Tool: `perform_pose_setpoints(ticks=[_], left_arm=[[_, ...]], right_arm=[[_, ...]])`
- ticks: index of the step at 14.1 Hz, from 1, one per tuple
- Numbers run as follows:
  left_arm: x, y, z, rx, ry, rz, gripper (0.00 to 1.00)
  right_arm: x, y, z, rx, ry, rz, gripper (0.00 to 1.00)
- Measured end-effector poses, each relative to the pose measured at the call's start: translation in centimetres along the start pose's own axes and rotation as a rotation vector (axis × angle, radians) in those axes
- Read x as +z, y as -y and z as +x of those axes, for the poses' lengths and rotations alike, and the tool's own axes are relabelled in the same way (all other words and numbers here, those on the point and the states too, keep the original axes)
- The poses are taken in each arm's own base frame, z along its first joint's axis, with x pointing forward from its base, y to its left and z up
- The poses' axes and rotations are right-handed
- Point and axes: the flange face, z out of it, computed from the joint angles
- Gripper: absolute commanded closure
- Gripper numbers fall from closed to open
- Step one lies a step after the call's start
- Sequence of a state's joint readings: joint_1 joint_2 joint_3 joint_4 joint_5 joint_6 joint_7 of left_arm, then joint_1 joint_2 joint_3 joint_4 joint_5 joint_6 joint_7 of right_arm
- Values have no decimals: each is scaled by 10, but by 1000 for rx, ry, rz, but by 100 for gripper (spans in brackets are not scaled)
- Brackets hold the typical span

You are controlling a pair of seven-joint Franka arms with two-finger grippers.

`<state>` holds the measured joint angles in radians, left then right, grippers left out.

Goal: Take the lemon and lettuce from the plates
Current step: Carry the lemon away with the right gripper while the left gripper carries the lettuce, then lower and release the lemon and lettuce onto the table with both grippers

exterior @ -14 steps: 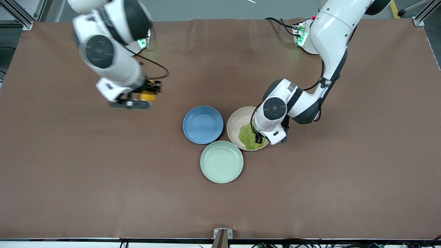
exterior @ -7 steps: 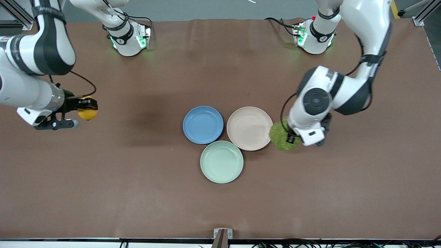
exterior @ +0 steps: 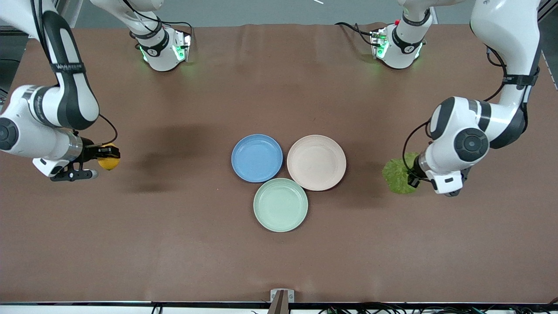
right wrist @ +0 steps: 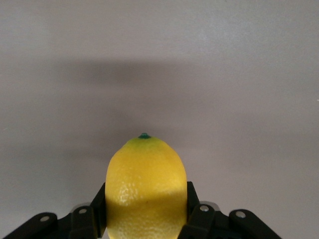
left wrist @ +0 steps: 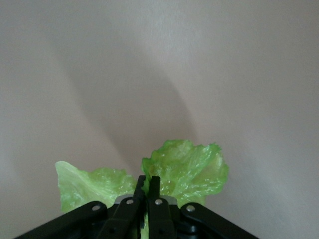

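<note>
The lemon's lower end hangs above the brown table in the right wrist view, so the robot's right gripper needs to keep holding the lemon and lower it about 11 cm before letting go.
My right gripper [exterior: 106,158] is shut on the yellow lemon [exterior: 109,162] over bare table at the right arm's end; the lemon [right wrist: 145,186] fills the space between the jaws in the right wrist view. My left gripper [exterior: 413,179] is shut on the crinkled green lettuce [exterior: 397,175] over bare table toward the left arm's end. In the left wrist view the lettuce [left wrist: 187,169] is pinched between the closed fingertips [left wrist: 148,182]. The blue plate [exterior: 257,157] and the beige plate [exterior: 316,162] sit side by side at mid-table, both with nothing on them.
A mint-green plate [exterior: 280,204] lies nearer the front camera, touching both other plates. The arm bases [exterior: 163,46] [exterior: 397,43] stand at the table's back edge. The brown table [exterior: 174,244] spreads all around.
Both arms swung outward from the plates. The left gripper carried the lettuce off the beige plate toward its end of the table; the right gripper carried the lemon to its end.
</note>
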<state>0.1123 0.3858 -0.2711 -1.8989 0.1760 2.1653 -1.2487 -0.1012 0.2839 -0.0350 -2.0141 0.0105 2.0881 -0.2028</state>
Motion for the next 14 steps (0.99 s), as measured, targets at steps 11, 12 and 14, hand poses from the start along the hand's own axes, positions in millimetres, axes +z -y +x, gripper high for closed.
perform_pose_setpoints(ticks=[11,12,14], left_arm=[[84,34,53,82,30,-79,0],[79,32,54,84,25,-87,0],[58,27,54,90,0,-114,0]], right_arm=[[103,-22,20,28,-75,-18,5],[103,-22,20,28,-74,-18,2],[100,-21,20,27,-62,-14,1]])
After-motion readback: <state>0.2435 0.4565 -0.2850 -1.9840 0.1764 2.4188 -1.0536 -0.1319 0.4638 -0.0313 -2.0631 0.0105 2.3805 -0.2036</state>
